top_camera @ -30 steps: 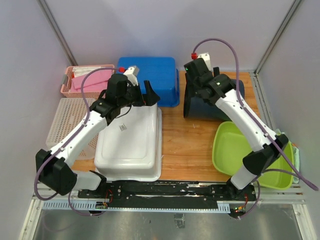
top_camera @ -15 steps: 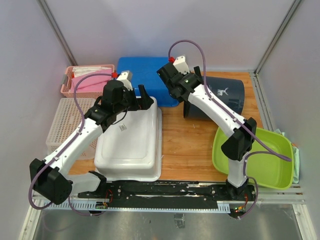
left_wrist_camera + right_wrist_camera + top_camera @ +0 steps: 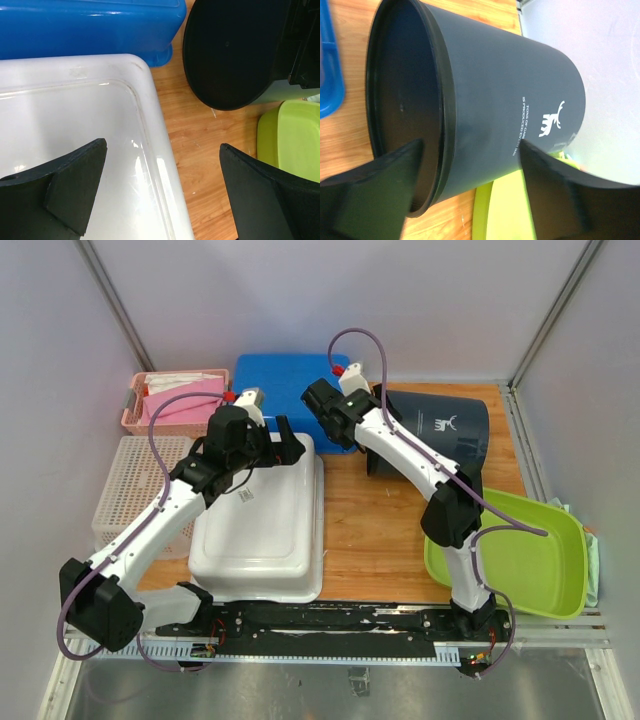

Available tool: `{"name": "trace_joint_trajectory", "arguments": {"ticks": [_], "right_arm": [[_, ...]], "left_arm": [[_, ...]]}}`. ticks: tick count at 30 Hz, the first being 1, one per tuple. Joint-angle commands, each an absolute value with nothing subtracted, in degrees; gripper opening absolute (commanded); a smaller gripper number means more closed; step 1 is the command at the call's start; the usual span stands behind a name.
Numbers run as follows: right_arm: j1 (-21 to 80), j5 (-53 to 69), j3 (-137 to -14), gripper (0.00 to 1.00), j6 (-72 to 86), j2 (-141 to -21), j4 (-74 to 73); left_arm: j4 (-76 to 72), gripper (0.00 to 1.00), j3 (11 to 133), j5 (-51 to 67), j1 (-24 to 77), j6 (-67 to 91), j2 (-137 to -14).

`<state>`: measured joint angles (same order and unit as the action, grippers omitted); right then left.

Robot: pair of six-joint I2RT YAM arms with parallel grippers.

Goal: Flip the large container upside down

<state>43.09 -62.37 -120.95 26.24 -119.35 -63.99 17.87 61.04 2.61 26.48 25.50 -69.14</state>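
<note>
The dark bucket would stay lying there if my right gripper lifted now, its fingers wide apart across the bucket's rim.
The large white container [image 3: 262,530] lies bottom up on the table's left half, a small label on its base. My left gripper [image 3: 288,443] hovers open and empty over its far right corner. In the left wrist view the fingers straddle the container's right edge [image 3: 150,125], with the gripper [image 3: 162,150] above it. My right gripper [image 3: 322,420] is open and empty between the blue bin and the dark bucket. In the right wrist view the gripper [image 3: 471,147] frames the bucket [image 3: 495,100] without touching it.
A blue bin [image 3: 290,380] stands behind the white container. A dark bucket [image 3: 440,425] lies on its side at back right, mouth facing left. A green tub [image 3: 520,560] sits at front right. A pink basket [image 3: 165,400] and a white mesh basket [image 3: 135,490] stand at left.
My right arm has swung left, from over the bucket to beside the blue bin. My left gripper has shifted slightly left and stays open over the white container.
</note>
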Motion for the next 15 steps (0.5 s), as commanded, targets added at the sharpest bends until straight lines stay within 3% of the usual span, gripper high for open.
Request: {"name": "trace_joint_trajectory", "arguments": {"ticks": [1, 9, 12, 15], "right_arm": [[43.19, -67.49, -122.01, 0.52, 31.09, -119.78, -68.26], [42.12, -67.12, -121.75, 0.28, 36.3, -120.85, -73.35], [42.1, -67.83, -121.89, 0.04, 36.71, -120.8, -74.42], [42.05, -68.73, -123.34, 0.0, 37.83, -120.23, -77.29]], "left_arm": [[16.61, 0.99, 60.14, 2.33, 26.63, 24.66, -67.64], [16.18, 0.99, 59.66, 3.01, 26.63, 24.89, -67.91], [16.09, 0.99, 59.59, 3.16, 26.63, 25.04, -68.03], [15.96, 0.99, 59.4, 3.31, 26.63, 25.23, -68.01]]}}
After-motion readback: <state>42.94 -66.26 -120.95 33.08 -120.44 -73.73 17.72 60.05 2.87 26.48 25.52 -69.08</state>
